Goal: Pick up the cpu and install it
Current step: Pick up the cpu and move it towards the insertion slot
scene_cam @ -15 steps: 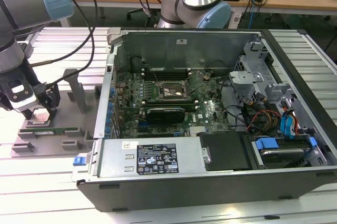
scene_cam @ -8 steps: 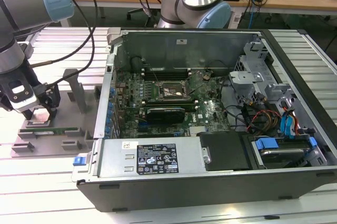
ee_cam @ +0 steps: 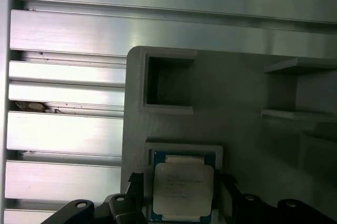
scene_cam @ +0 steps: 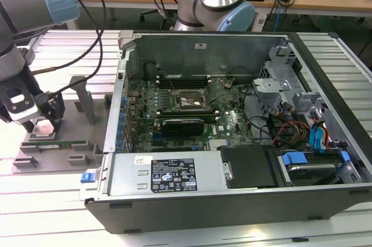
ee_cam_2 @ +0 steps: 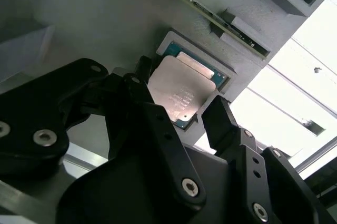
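Observation:
My gripper should grab the cpu next by its exposed opposite side edges, because the pocket's raised side (ee_cam: 183, 147) hugs the end of the cpu (ee_cam: 182, 187).
The cpu (ee_cam_2: 179, 89), a flat square chip with a silver-grey top, lies in a square pocket of the grey holder (ee_cam: 237, 92) on the exterior view's left. My gripper (ee_cam_2: 180, 91) hangs right over it, open, with one black finger (ee_cam_2: 218, 121) on each side of the chip. Both wrist views show the cpu (ee_cam: 182, 187) still seated in its pocket between the fingers. In the exterior view the gripper (scene_cam: 45, 120) stands low over the holder (scene_cam: 35, 157), with the cpu (scene_cam: 42, 125) as a pale square between its fingers.
A long green memory stick (scene_cam: 57, 141) lies in the holder beside the cpu pocket. The open computer case (scene_cam: 232, 200) fills the middle, its motherboard socket (scene_cam: 187, 100) inside. The arm's base (scene_cam: 215, 3) stands behind the case. Ribbed metal table (ee_cam: 63, 129) surrounds the holder.

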`<state>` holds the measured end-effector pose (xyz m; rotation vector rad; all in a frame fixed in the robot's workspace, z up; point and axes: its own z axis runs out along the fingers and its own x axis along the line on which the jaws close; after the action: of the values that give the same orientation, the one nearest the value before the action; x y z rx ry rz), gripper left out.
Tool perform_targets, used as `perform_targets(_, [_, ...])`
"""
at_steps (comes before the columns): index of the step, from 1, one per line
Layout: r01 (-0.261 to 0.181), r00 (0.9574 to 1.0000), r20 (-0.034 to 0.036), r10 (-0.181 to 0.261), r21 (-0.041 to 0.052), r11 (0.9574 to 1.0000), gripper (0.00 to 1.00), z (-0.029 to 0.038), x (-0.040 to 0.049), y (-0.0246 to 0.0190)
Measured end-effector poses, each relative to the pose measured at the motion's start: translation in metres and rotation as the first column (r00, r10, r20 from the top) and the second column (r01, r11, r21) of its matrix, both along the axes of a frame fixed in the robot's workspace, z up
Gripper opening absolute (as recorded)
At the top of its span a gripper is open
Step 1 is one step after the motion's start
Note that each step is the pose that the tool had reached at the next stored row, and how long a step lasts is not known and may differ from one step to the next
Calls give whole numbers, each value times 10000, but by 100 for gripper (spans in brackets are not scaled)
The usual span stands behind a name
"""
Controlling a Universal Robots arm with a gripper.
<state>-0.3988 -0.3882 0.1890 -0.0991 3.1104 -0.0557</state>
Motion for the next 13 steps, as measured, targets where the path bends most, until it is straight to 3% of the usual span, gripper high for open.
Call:
perform_targets(12, [117,9999,1,-117,-11,9999,66,-21,2,-7])
perform_targets(13, [117,9999,1,-117,-10,9999,58,-21,2,-7])
